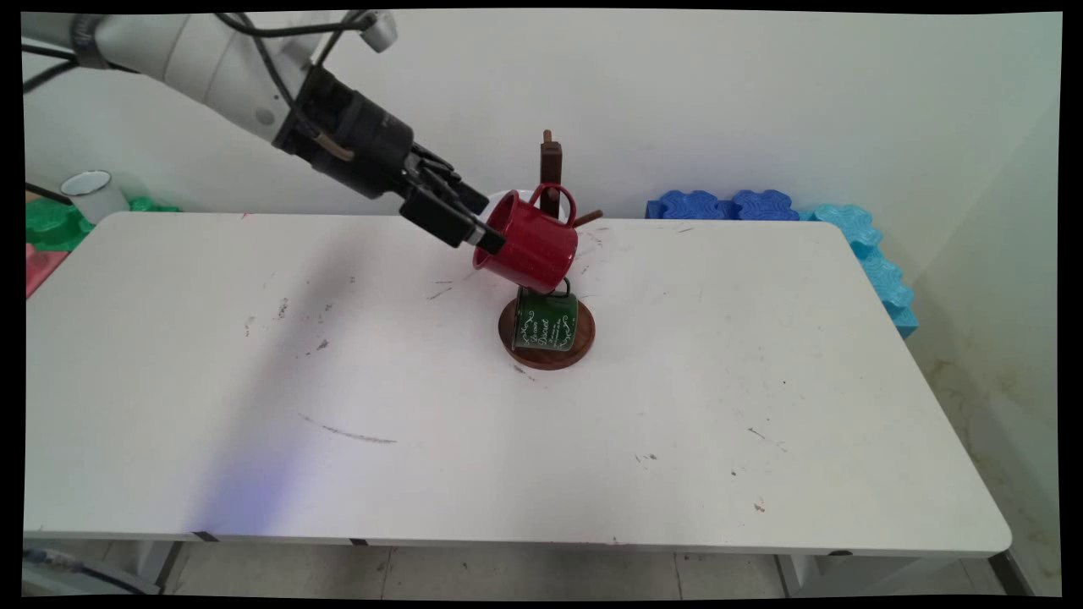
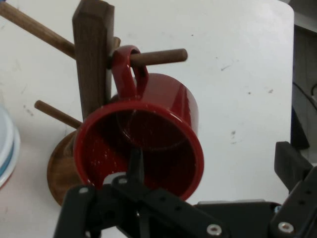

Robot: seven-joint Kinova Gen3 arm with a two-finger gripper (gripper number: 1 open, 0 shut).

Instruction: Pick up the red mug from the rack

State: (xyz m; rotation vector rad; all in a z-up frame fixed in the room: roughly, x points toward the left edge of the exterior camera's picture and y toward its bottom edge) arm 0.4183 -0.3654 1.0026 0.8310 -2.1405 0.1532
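Observation:
The red mug will next be grabbed by its rim (image 2: 196,171) with my gripper, so that the mug's handle stays free to slide off the wooden peg (image 2: 166,57).
A red enamel mug (image 1: 531,244) (image 2: 148,139) hangs tilted by its handle on an upper peg (image 2: 161,56) of the dark wooden mug rack (image 1: 551,165) (image 2: 92,59). My gripper (image 1: 482,222) (image 2: 213,158) is at the mug's mouth and open. One finger (image 2: 136,166) reaches inside the rim and the other (image 2: 292,166) stands well off to the side. A green mug with white lettering (image 1: 544,320) hangs from a lower peg, over the rack's round base (image 1: 584,342). Part of a white bowl (image 1: 506,196) (image 2: 7,144) shows behind the red mug.
A white cup (image 1: 91,193) stands on green foam blocks (image 1: 51,222) at the far left, beyond the table. Blue foam blocks (image 1: 728,205) and lighter blue ones (image 1: 876,262) line the table's far right corner. The white table (image 1: 423,406) carries scuff marks.

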